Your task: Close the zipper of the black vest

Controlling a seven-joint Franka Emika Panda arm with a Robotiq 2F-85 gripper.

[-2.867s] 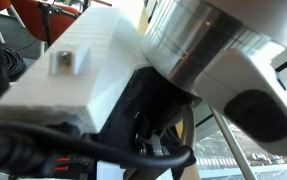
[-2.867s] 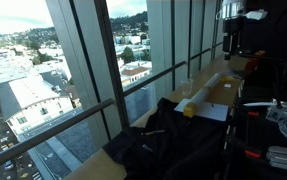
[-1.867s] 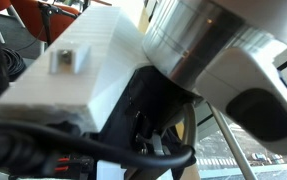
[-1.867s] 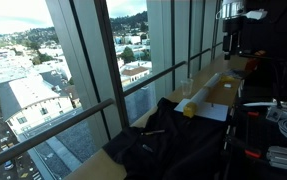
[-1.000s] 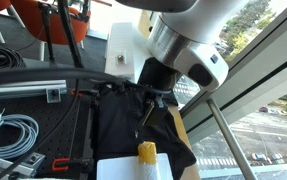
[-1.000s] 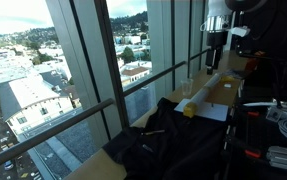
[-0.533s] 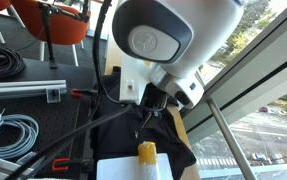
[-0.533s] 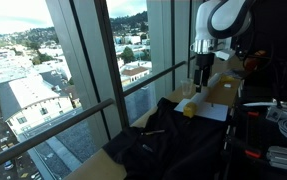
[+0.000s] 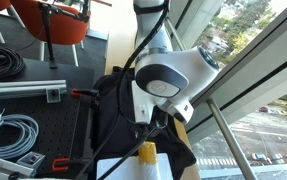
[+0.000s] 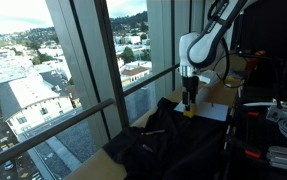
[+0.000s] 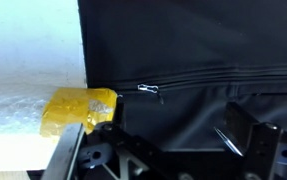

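Note:
The zipper's small silvery pull tab will slide the vest's zipper closed, so my gripper will grab it by its free end next.
The black vest [image 9: 113, 125] lies spread on the table by the window and also shows in an exterior view [image 10: 148, 135]. In the wrist view the vest [image 11: 193, 40] fills most of the picture. The zipper [image 11: 228, 79] runs as a thin line across it, with its small silvery pull tab [image 11: 150, 91] at the left end. My gripper [image 11: 158, 140] hovers just above the fabric below the pull tab, open, with nothing between the fingers [image 11: 248, 132]. It shows in both exterior views [image 9: 163, 118] [image 10: 189, 100], at the vest's end next to a yellow object.
A yellow object [image 11: 78, 108] lies on a white sheet [image 11: 23, 80] beside the vest's edge. A silvery clamp rail [image 9: 78, 130], grey cables [image 9: 8, 135], black coiled cables [image 9: 1, 62] and orange chairs [image 9: 58, 22] lie off the vest. Window glass [image 10: 93, 60] borders the table.
The arm has swung away from the camera and come down over the vest. The gripper has dropped from high up to just above the fabric near the yellow object.

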